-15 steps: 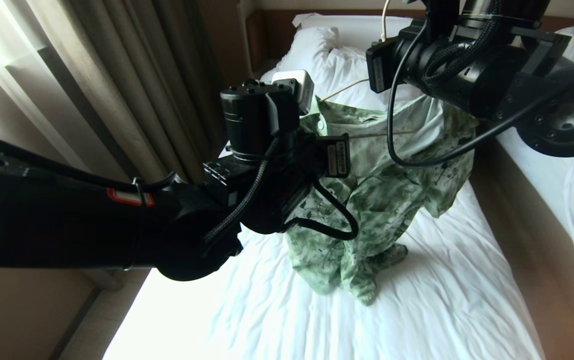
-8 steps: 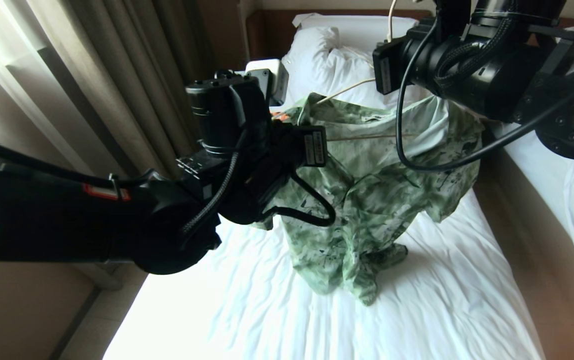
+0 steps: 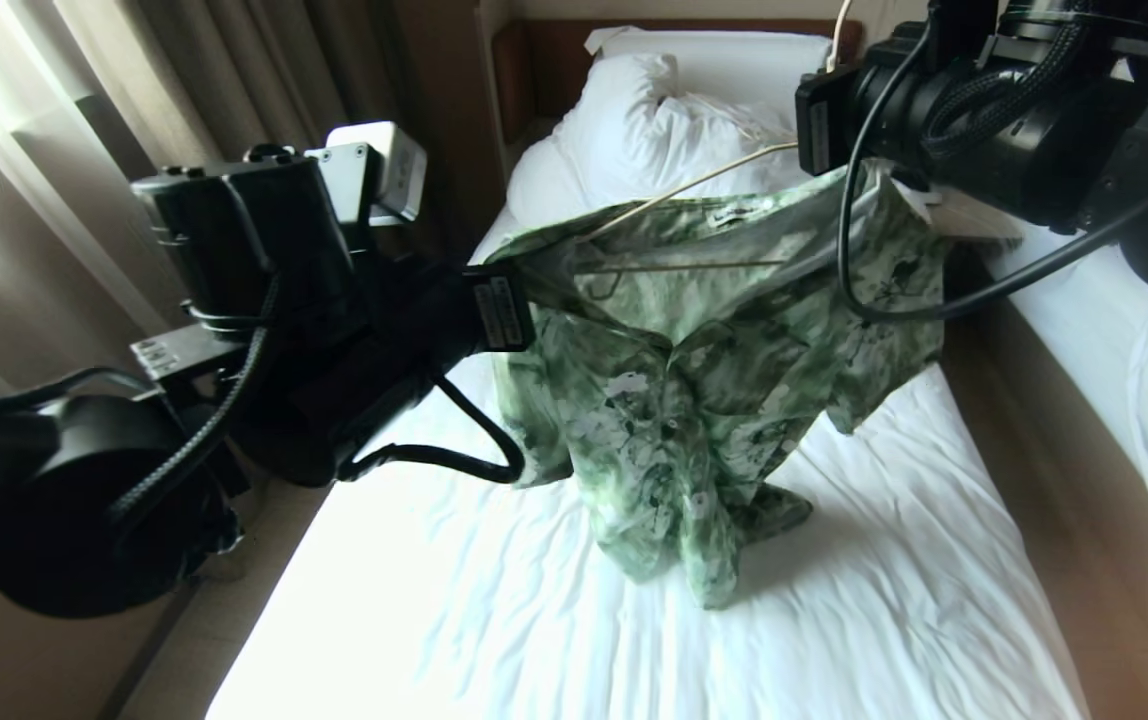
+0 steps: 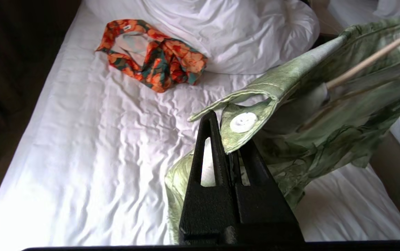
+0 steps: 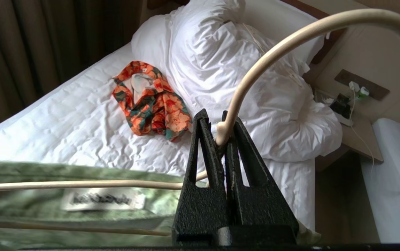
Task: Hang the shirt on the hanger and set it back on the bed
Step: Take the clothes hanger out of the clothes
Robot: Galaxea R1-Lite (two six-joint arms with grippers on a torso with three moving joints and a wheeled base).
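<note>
My left gripper should lower the shirt's edge about 9 cm to bring it off the hanger's end before it opens, because the hanger's end is still inside the shirt.
The light green flower-print shirt hangs over a cream hanger above the bed, and its lower end rests on the sheet. My right gripper is shut on the hanger's neck below the hook, at the upper right of the head view. My left gripper is shut on the shirt's front edge beside a white button, holding that side out to the left. In the head view the left wrist hides its fingers.
An orange-and-dark-green garment lies on the sheet near the bunched white duvet. Curtains hang along the left side. A second white bed stands at the right, with a nightstand between the two beds.
My left gripper has shut on the shirt's front edge and swung left, spreading the shirt wide. The right arm with the hanger has shifted a little to the right.
</note>
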